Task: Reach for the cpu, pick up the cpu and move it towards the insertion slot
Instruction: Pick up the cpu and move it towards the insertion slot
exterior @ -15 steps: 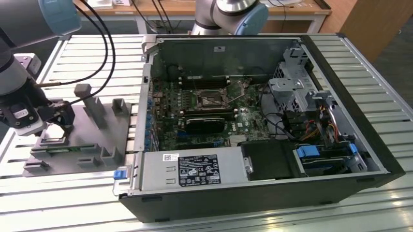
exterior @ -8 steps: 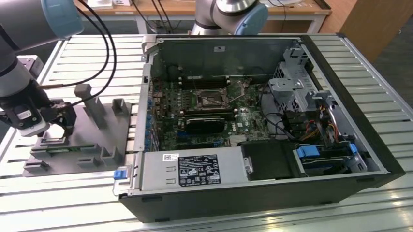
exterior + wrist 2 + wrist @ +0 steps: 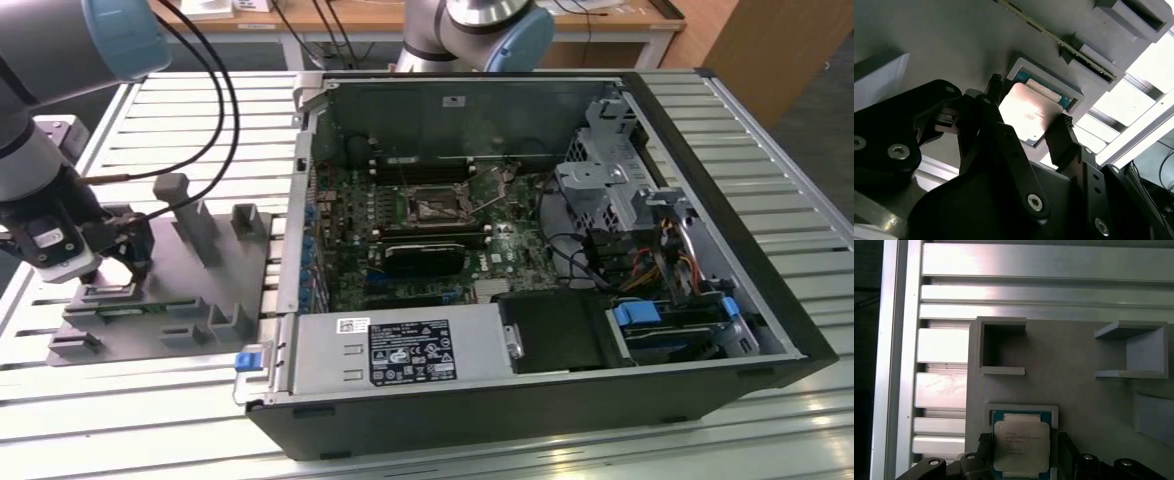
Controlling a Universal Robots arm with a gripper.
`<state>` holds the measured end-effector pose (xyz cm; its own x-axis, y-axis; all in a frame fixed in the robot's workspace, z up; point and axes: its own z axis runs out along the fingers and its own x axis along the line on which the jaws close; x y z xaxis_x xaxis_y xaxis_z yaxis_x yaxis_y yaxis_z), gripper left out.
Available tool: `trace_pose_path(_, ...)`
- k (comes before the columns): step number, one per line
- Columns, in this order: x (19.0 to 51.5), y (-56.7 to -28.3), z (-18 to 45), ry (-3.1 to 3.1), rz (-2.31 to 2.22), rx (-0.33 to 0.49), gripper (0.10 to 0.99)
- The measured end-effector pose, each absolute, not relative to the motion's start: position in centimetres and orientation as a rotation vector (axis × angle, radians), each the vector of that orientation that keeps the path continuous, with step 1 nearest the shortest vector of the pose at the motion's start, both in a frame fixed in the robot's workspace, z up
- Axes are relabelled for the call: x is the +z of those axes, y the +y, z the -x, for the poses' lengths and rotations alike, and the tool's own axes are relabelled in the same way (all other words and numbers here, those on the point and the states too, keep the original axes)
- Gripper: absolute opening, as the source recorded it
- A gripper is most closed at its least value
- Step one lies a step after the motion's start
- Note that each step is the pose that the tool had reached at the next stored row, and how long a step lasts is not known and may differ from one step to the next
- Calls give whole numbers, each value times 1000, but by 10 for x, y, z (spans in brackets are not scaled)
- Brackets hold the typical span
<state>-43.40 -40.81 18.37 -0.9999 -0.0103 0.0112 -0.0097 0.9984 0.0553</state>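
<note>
My gripper will next grab the cpu's opposite sides to pick it up, where the tray's raised rim opens, since that rim wraps the cpu's corners.
The cpu (image 3: 1021, 445) is a silvery square chip lying flat in a square recess of the grey plastic tray (image 3: 1079, 375); it also shows in the second wrist view as cpu (image 3: 1031, 112). My gripper (image 3: 1023, 439) hangs low over it, open, with one black finger on each side of the chip and a thin gap to its edges. In the exterior view the gripper (image 3: 114, 265) stands over the tray (image 3: 174, 330) at the exterior view's left. The insertion slot (image 3: 434, 207), a silver-framed socket, sits on the motherboard inside the open computer case.
The open computer case (image 3: 534, 400) lies to the exterior view's right of the tray, with a power supply (image 3: 400, 350) and drive cages (image 3: 627, 190) inside. Upright posts (image 3: 174, 190) rise from the tray. A narrow green circuit strip (image 3: 1054, 35) lies near the recess. A slatted metal table (image 3: 1029, 270) is underneath.
</note>
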Motion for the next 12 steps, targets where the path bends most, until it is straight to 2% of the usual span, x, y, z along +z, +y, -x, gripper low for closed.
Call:
trace_pose_path(6,184,-408,435,-3131,-16,-86,635)
trace_pose_path(8,184,-408,435,-3131,-16,-86,616)
trace_pose_path(9,184,-408,435,-3131,-16,-86,553)
trace_pose_path(12,184,-408,435,-3131,-16,-86,541)
